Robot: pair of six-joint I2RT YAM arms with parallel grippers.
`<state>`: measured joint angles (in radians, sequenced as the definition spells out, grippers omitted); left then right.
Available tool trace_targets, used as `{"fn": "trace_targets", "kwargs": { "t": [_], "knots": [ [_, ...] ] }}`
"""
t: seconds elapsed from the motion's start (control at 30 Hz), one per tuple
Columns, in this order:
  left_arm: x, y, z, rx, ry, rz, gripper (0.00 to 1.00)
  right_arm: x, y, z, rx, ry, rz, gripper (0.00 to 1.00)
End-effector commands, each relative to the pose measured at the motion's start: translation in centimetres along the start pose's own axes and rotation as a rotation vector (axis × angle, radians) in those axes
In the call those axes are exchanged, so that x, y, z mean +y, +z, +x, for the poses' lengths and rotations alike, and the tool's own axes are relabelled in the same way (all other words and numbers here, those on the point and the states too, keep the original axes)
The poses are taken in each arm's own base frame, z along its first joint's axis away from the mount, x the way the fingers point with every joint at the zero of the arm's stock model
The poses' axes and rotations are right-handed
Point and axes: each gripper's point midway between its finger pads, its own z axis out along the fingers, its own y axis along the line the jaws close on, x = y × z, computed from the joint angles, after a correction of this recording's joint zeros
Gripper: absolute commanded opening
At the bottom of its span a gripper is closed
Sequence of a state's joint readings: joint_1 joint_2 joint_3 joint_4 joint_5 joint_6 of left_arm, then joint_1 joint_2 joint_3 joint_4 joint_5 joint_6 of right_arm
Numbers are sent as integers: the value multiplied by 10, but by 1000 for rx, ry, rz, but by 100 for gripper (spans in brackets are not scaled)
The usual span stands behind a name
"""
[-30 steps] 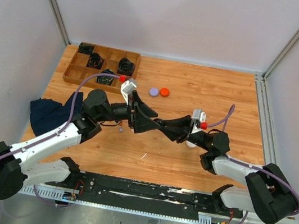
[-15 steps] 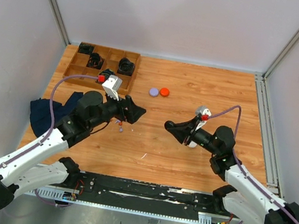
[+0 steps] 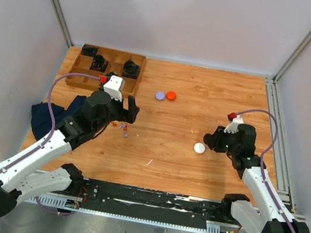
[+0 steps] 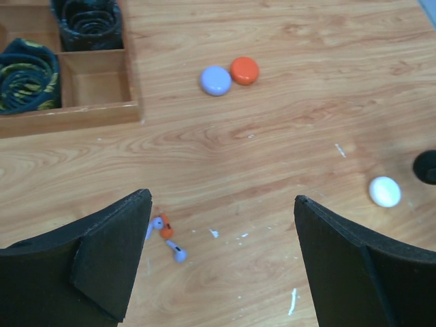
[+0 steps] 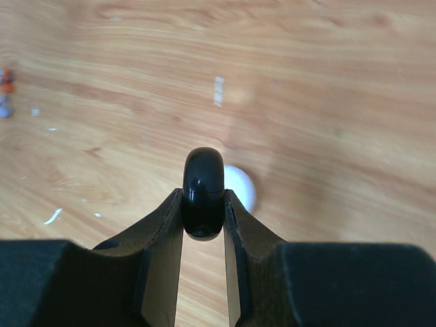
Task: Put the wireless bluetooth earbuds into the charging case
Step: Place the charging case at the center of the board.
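Note:
The black round charging case (image 5: 203, 184) is above the wood and partly covers the white case. It would fall against the white case if I opened now, so my right gripper needs to lower it about 6 cm and move it about 2 cm back toward my base before letting go.
Four tiny earbuds lie loose on the wood: two purple (image 4: 178, 253) and two orange (image 4: 165, 227), seen from above as a small cluster (image 3: 124, 128). My left gripper (image 4: 223, 199) hangs open above the table, its left finger (image 4: 109, 259) right beside the buds, nothing between the jaws. Farther right, my right gripper (image 5: 202, 195) is shut on a black round charging case (image 5: 203, 184), held edge-on just above the table (image 3: 212, 139). A white round case (image 5: 242, 189) lies on the wood just in front of the black one (image 3: 199, 148), to its left.
A purple case (image 3: 159, 95) and an orange case (image 3: 171, 95) lie side by side at mid-table. A wooden compartment tray (image 3: 79, 75) with rolled dark patterned cloths stands at the back left. A dark blue cloth (image 3: 51, 119) lies beside the left arm.
The two grippers were together at the table's middle and have drawn apart, left arm to the left, right arm to the right. The left jaws have spread wider. The right keeps the black case.

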<state>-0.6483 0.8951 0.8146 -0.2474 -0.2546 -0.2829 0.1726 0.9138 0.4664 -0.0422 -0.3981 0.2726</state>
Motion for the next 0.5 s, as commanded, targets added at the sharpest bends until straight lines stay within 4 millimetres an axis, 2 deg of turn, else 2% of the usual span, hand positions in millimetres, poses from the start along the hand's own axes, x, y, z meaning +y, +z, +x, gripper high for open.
{"fn": "trace_targets", "kwargs": {
  "t": [0.0, 0.13, 0.2, 0.47],
  "knots": [
    [26, 2, -4, -38, 40, -84, 91, -39, -13, 15, 83, 107, 184, 15],
    [42, -1, -5, -64, 34, -104, 91, -60, -17, 32, 132, 175, 248, 16],
    [45, -2, -4, -66, 25, -99, 91, -64, -16, 40, 162, 195, 252, 17],
    [54, -3, -6, -82, -9, -95, 90, -52, 4, 65, 303, 264, 129, 21]
  ]
}}
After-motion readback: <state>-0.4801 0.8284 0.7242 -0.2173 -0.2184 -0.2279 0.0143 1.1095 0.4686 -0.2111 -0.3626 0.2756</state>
